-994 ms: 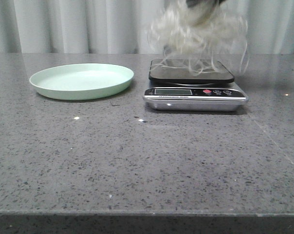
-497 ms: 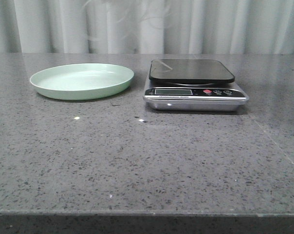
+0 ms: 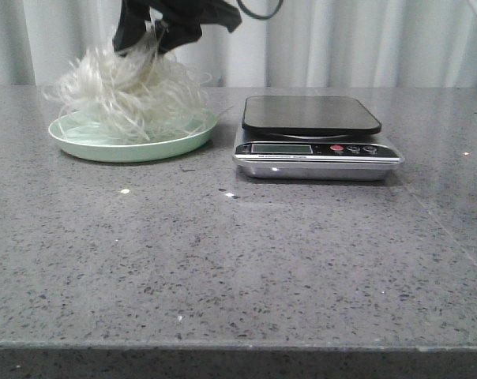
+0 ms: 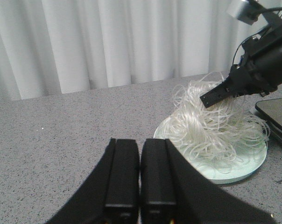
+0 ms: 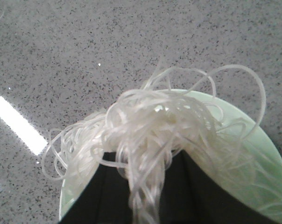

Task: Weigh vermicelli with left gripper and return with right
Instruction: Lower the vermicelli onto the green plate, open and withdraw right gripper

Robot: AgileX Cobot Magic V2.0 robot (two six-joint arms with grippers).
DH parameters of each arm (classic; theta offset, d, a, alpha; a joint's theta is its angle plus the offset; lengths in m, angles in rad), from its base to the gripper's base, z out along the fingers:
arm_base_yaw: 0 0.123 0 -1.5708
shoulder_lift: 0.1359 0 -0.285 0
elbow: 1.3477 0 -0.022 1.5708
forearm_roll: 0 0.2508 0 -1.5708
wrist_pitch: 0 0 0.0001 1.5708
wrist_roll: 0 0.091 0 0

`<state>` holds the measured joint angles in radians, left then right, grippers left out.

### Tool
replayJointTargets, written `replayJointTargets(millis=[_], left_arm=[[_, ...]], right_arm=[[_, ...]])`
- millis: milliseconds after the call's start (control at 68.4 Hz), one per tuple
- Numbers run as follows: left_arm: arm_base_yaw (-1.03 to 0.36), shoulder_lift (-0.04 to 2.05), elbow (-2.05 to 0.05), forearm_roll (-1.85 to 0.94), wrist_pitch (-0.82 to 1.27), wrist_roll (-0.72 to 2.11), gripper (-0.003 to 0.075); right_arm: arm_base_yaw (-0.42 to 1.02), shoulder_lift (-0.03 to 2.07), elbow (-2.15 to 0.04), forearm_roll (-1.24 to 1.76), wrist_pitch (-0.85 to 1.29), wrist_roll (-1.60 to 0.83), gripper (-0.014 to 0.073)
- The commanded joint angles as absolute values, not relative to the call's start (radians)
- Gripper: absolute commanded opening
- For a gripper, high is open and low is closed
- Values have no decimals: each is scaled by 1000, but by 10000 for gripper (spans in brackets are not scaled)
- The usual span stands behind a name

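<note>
The vermicelli's lower pieces rest on the pale green plate and the vermicelli would stay there, so now it is time for my right gripper to open.
The vermicelli [image 3: 128, 95] is a fluffy whitish tangle resting on the pale green plate [image 3: 136, 146] at the back left. My right gripper [image 3: 148, 43] comes down from above and is shut on the top strands of the vermicelli [image 5: 155, 135]; its fingers [image 4: 215, 93] show black in the left wrist view against the vermicelli [image 4: 215, 130]. My left gripper [image 4: 141, 149] is shut and empty, low over the table to the left of the plate [image 4: 243, 170]. It is out of the front view.
A digital scale [image 3: 317, 138] with a bare black platform [image 3: 309, 114] stands right of the plate. A white curtain [image 3: 341, 39] hangs behind the grey speckled table [image 3: 238, 260]. A cable loops above the scale.
The vermicelli was above the scale a second ago, passed out of sight at the top, and now sits on the plate with my right gripper still on it.
</note>
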<state>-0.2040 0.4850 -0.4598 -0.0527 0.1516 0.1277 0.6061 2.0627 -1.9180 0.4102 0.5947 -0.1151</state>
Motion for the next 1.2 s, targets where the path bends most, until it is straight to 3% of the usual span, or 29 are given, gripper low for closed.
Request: replayJointTargets(millis=[0,190,278,409,512,833,1111,1184], left_arm=[[-201,488,-488,-62,77,124,136],[-201,488,-488,-62,77,124,136],[-201,488,-488,-62,77,124,136],[-201,488,-488,-62,77,124,136],[-201,488,-488,-62,77,124,136],[-201,488,-488,-62,77,124,136],[-201,488,-488,-62,77,124,136],[-201,488,-488,-62,77,124,136]], right_arm=[[604,1997,-1955,438,518,-123,150],[604,1996,-1955,438,515,-123,165],[604,1995,-1955,438,518,-123,255],[604,1991,-1955,438,520,-123,469],[603,1980,-1955,436,541,-123,544],[569,1871,-1955,390,594,-123,547],[449,1732,-1955,354,704,-123,545],[396,1686,-1955,334,755,-123,501]])
